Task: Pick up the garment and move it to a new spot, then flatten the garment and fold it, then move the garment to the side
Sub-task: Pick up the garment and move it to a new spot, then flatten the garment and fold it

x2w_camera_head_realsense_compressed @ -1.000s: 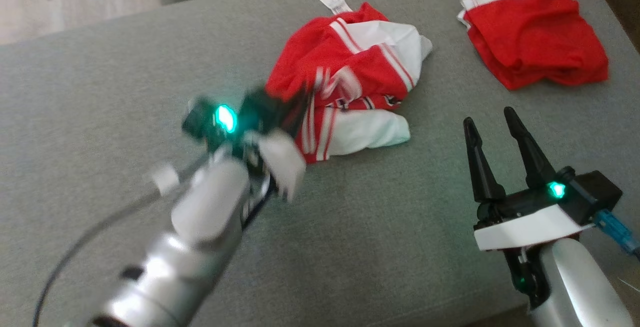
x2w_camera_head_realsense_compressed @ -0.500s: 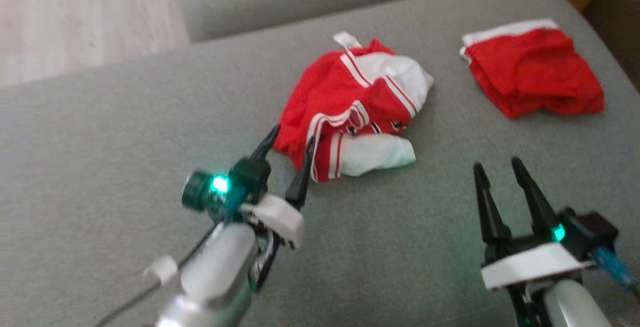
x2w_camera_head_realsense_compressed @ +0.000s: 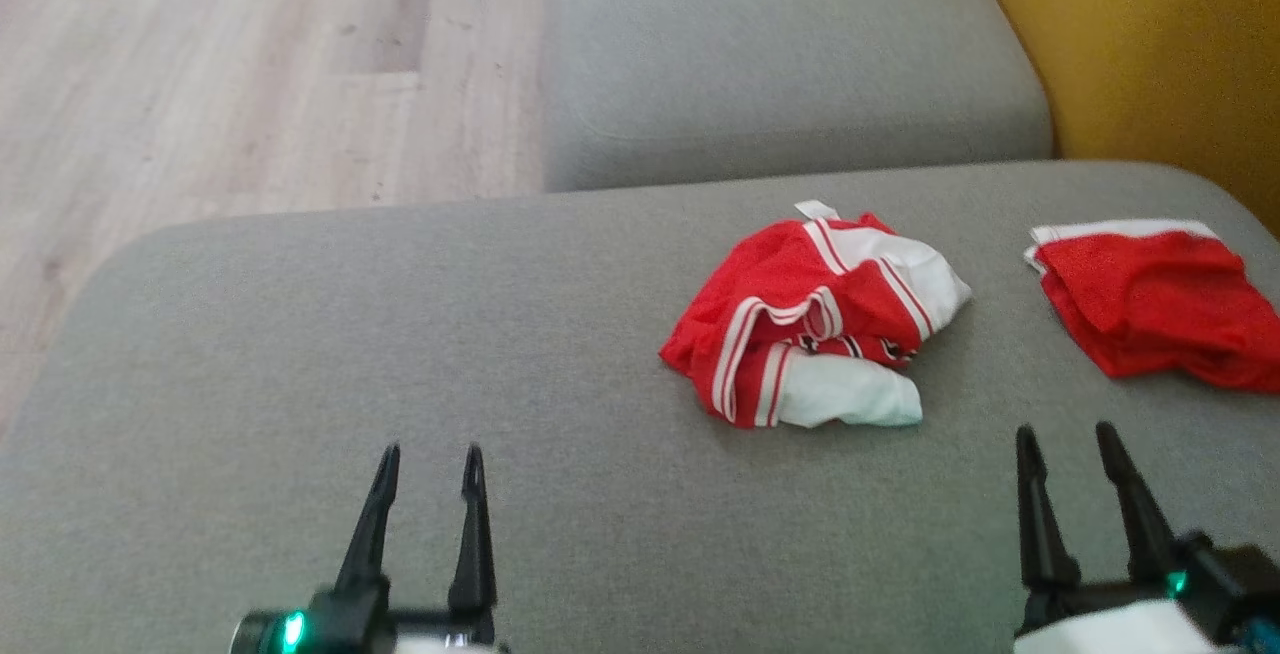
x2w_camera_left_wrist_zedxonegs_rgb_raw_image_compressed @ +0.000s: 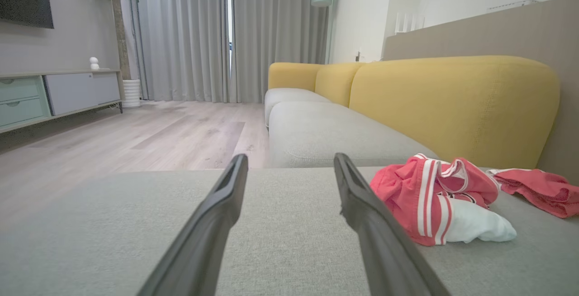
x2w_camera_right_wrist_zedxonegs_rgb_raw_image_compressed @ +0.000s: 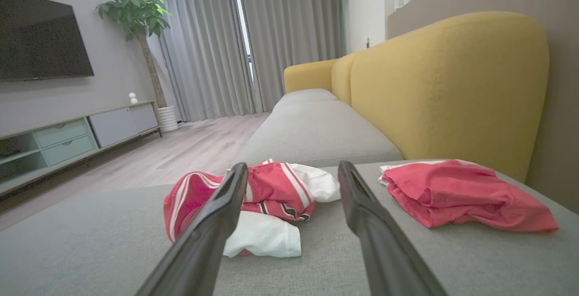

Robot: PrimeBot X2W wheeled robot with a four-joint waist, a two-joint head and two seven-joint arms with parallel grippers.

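Observation:
I should next pick up the garment with my left gripper by its striped edge (x2w_camera_head_realsense_compressed: pixel 733 350), which stands up in a fold while the white sleeve (x2w_camera_head_realsense_compressed: pixel 852 390) lies slack, to move it.
A crumpled red and white garment (x2w_camera_head_realsense_compressed: pixel 815 324) with striped trim lies bunched on the grey sofa seat (x2w_camera_head_realsense_compressed: pixel 400 354), right of centre. The left wrist view has the garment (x2w_camera_left_wrist_zedxonegs_rgb_raw_image_compressed: pixel 441 196) to the right of my fingers, and the right wrist view has the garment (x2w_camera_right_wrist_zedxonegs_rgb_raw_image_compressed: pixel 271 201) straight ahead. My left gripper (x2w_camera_head_realsense_compressed: pixel 428 462) stands open low at the near left, well apart from the cloth, holding nothing. My right gripper (x2w_camera_head_realsense_compressed: pixel 1070 439) is open at the near right, a little short of the garment, and empty.
A second, plain red piece of clothing (x2w_camera_head_realsense_compressed: pixel 1150 309) lies at the right end of the seat. Yellow sofa backrest (x2w_camera_head_realsense_compressed: pixel 1150 54) rises behind it. Another grey seat cushion (x2w_camera_head_realsense_compressed: pixel 790 44) sits farther away. Wooden floor (x2w_camera_head_realsense_compressed: pixel 200 84) drops off beyond the seat's far left edge.
My left gripper let go of the garment, opened and pulled back to the near left. The camera tilted up, so the whole picture shifted down. The garment lies still.

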